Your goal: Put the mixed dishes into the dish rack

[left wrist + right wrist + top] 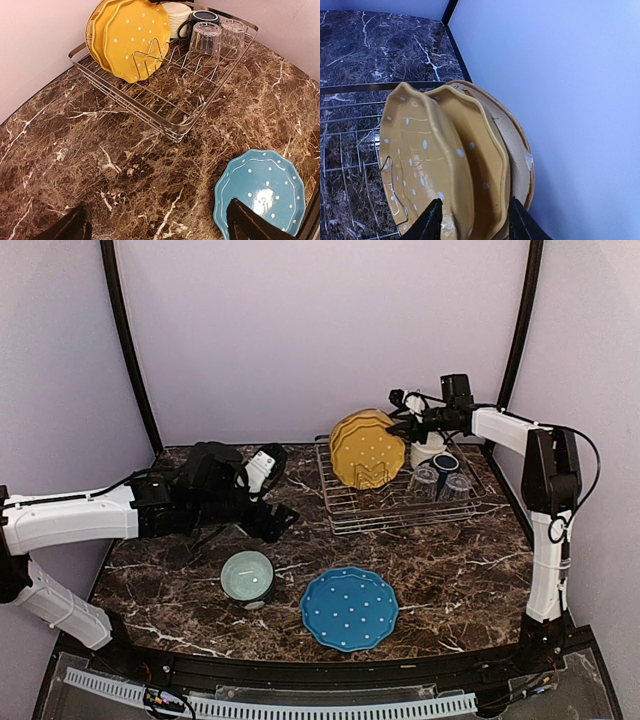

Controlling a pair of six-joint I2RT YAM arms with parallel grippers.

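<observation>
I should next grab the blue dotted plate's rim (306, 603) (218, 218) with my left gripper on the mint-green bowl's side. The opposite rim of the plate then stays free for my right gripper.
The silver wire dish rack (400, 508) stands at the back right. In it stand two yellow dotted plates (368, 452) with the cream plate (518, 150) behind them, a cream mug (428, 448), a navy mug (446, 463) and two clear tumblers (425, 481) upside down. A blue dotted plate (349, 608) and a mint-green bowl (247, 575) lie on the table in front. My right gripper (396, 420) is open, its jaws either side of the yellow plates' rims (472, 206). My left gripper (272, 512) is open and empty above the table, left of the rack (159, 212).
The table is dark brown marble (450, 570) with pale walls close behind and beside the rack. The left wrist view shows the rack (165, 120), the yellow plates (135, 35), the navy mug (202, 19) and the blue plate (260, 192).
</observation>
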